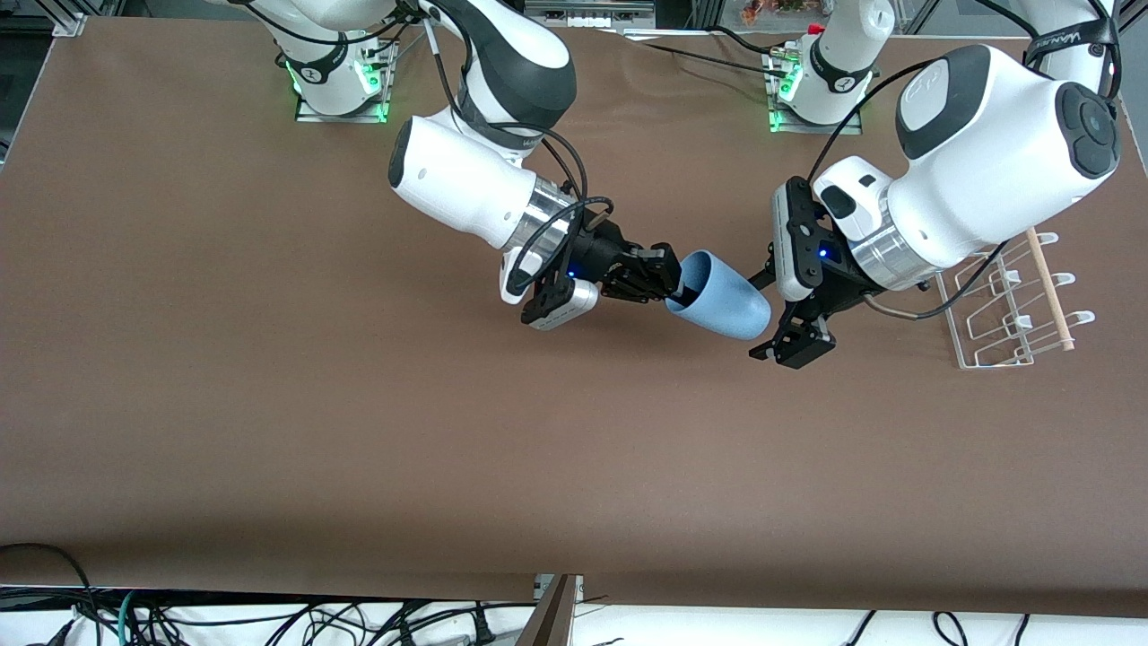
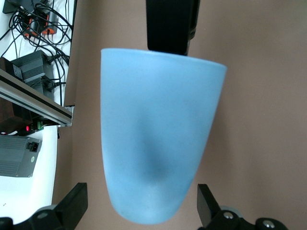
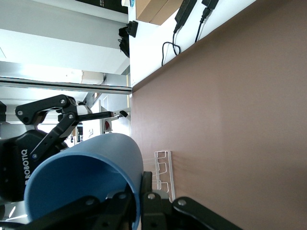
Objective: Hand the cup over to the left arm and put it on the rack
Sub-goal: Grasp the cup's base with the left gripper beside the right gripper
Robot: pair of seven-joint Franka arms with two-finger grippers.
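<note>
My left gripper will take the cup by its closed end (image 1: 751, 313). Then it can place the cup on the rack (image 1: 1009, 309).
The light blue cup (image 1: 722, 296) is held on its side in the air above the middle of the table. My right gripper (image 1: 662, 274) is shut on its rim, one finger inside and one outside; the right wrist view shows the pinch (image 3: 142, 195) on the cup (image 3: 81, 177). My left gripper (image 1: 778, 310) is open at the cup's closed end, its fingers (image 2: 73, 203) either side of the cup (image 2: 160, 143) with gaps showing. The white wire rack (image 1: 1009, 309) lies on the table at the left arm's end, partly under the left arm.
The rack's wooden dowel (image 1: 1049, 289) runs along its outer side. The rack also shows in the right wrist view (image 3: 163, 172). Both arm bases stand along the table's top edge. Cables hang below the table's near edge (image 1: 359, 619).
</note>
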